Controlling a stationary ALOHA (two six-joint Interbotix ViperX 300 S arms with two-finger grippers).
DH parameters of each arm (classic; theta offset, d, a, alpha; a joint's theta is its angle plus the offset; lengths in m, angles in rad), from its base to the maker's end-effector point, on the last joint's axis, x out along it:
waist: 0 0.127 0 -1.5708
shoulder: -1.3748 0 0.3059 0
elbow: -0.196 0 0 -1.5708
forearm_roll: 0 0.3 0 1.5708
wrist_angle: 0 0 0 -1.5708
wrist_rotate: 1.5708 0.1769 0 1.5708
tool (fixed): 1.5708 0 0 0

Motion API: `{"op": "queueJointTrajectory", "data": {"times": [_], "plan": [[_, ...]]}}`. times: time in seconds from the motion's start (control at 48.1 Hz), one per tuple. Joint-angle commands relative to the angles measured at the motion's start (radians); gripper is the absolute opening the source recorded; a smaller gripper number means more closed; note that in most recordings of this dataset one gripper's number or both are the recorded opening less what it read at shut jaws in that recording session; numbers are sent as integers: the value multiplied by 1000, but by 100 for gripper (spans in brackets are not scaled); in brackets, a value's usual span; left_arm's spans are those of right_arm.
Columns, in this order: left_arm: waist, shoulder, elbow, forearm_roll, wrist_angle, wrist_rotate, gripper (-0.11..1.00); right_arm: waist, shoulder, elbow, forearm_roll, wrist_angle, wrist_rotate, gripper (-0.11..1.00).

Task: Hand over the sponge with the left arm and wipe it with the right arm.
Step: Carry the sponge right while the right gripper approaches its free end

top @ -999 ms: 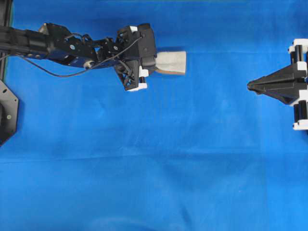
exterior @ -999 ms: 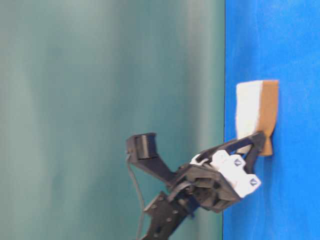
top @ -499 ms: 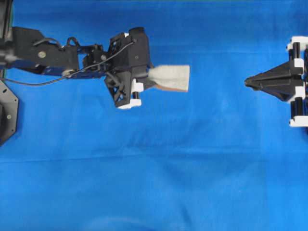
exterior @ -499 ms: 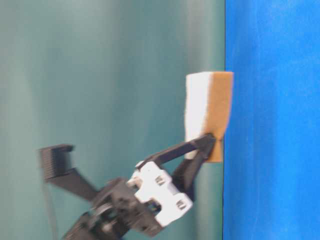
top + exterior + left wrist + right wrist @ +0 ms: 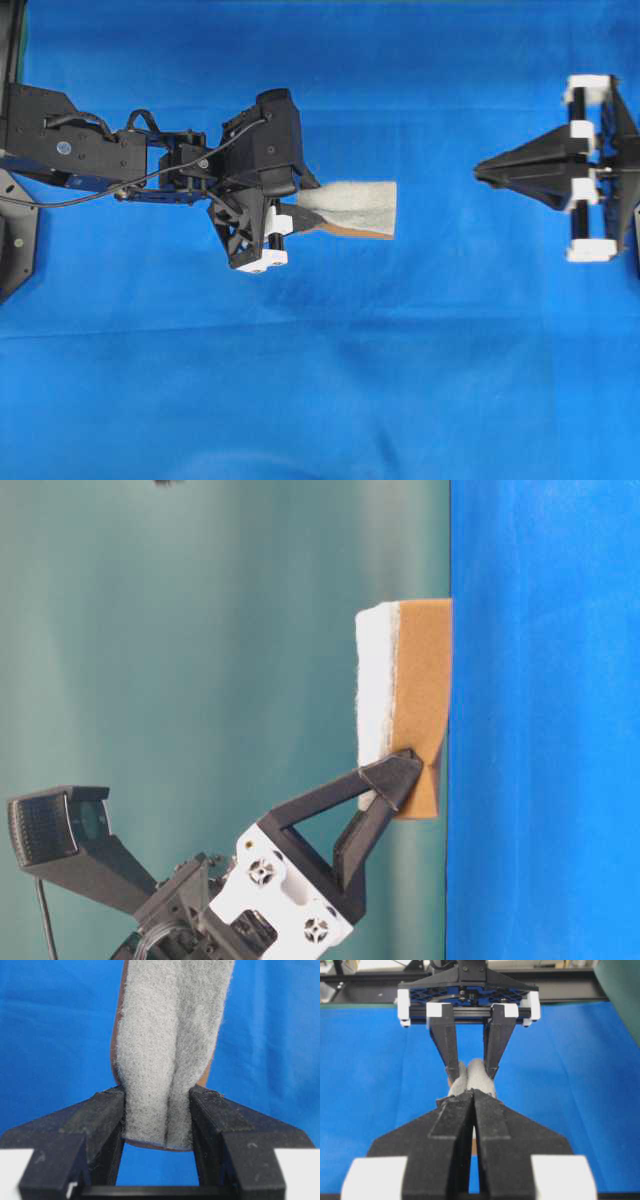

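Note:
The sponge's other end is covered by my left gripper's fingers, so my right gripper should next grab the sponge's loose, uncovered end (image 5: 384,207) to wipe with the sponge.
The sponge (image 5: 352,205) hangs in the air above the blue cloth, its fuzzy grey-white face up and its orange-brown layer underneath. My left gripper (image 5: 303,210) is shut on its left end, and the fuzzy face folds inward between the fingers (image 5: 112,1110). The table-level view shows the sponge (image 5: 405,700) lifted off the cloth, with the left gripper (image 5: 395,775) pinching its near end. Some way right of the sponge, my right gripper (image 5: 480,172) is shut and empty, pointing left towards it. In the right wrist view the right gripper (image 5: 472,1092) points at the sponge (image 5: 480,1082).
The blue cloth (image 5: 330,380) covers the whole table. A black arm base (image 5: 15,240) stands at the left edge. A teal backdrop (image 5: 200,680) stands behind the table, and dark frame rails (image 5: 370,982) run along the far side.
The left arm has lifted the sponge off the cloth and carried it slightly left and towards the front. The right gripper, still shut, has moved left towards the sponge and slightly towards the back.

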Motion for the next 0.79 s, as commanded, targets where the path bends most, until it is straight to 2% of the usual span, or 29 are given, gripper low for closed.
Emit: {"op": "queueJointTrajectory", "data": {"times": [0.0, 0.083, 0.25, 0.291, 0.354, 0.562, 0.77], "plan": [[-3, -26, -8, -2, -3, -3, 33, 0, 41, -43, 3, -5, 9, 0], [-2, -26, -8, -2, -3, -2, 33, -2, 97, -67, 3, -5, 23, 4], [-2, -26, -9, -2, -3, 2, 33, 0, 225, -126, -2, 21, 17, 54], [-2, -26, -9, -2, -3, 2, 33, 0, 256, -143, -2, 37, 17, 64], [-2, -26, -9, -2, -3, -3, 33, 0, 302, -172, -2, 66, 17, 72], [-2, -26, -8, -2, -2, -6, 33, 0, 419, -264, -11, 158, 12, 74], [-2, -25, -8, 0, -2, -2, 33, 8, 489, -318, -25, 178, 12, 74]]}}
